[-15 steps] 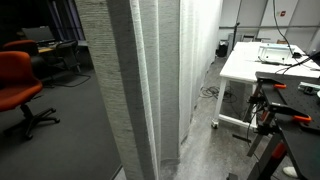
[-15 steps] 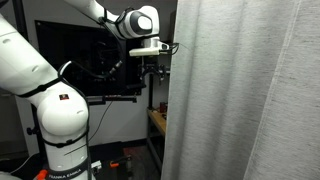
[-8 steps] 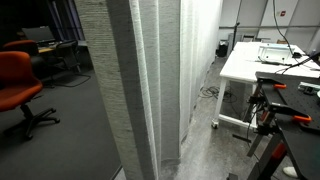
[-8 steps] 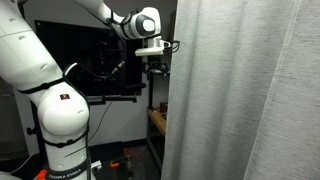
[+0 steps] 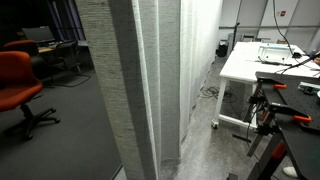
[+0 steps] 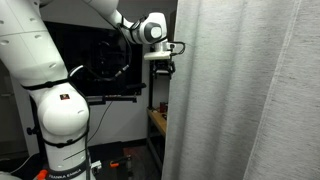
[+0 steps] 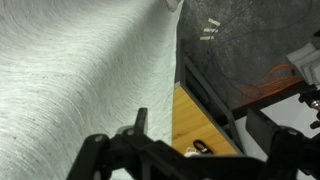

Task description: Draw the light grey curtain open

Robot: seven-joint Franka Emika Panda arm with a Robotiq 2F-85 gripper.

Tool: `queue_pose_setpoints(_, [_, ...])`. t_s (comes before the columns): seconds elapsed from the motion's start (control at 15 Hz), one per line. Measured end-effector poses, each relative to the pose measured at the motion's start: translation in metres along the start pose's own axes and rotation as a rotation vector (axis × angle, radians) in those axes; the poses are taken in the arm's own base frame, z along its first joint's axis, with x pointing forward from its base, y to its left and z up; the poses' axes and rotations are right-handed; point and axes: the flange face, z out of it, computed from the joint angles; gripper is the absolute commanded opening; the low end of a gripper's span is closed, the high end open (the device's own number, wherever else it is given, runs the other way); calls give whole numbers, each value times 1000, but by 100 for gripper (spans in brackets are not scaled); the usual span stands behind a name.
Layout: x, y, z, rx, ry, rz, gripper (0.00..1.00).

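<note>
My gripper should take hold of the light grey curtain next by its loose vertical edge, with one finger on each side of the fabric (image 7: 80, 70).
The light grey curtain (image 5: 150, 80) hangs floor-length in deep vertical folds; in an exterior view it fills the right half (image 6: 250, 90). My gripper (image 6: 165, 66) is at the curtain's left edge, at about head height. In the wrist view the ribbed fabric (image 7: 80, 70) fills the left side. The gripper (image 7: 212, 138) is open. Its left finger lies in front of the fabric and its right finger is off to the side of the curtain edge. Nothing is gripped.
A wooden shelf (image 7: 195, 110) sits below the gripper beside the curtain edge. The robot base (image 6: 82, 170) stands at the left. On one side of the curtain are a white desk (image 5: 265, 65) and a black clamp stand (image 5: 275, 115), and on the other an orange chair (image 5: 20, 85).
The arm has moved the gripper to the right, from a short way off to the curtain's left edge. The curtain has not visibly moved.
</note>
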Motion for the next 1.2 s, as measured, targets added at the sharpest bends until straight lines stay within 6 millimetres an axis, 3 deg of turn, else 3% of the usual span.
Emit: queue_pose_setpoints(1.2, [59,4,15,-87,315,-28,100])
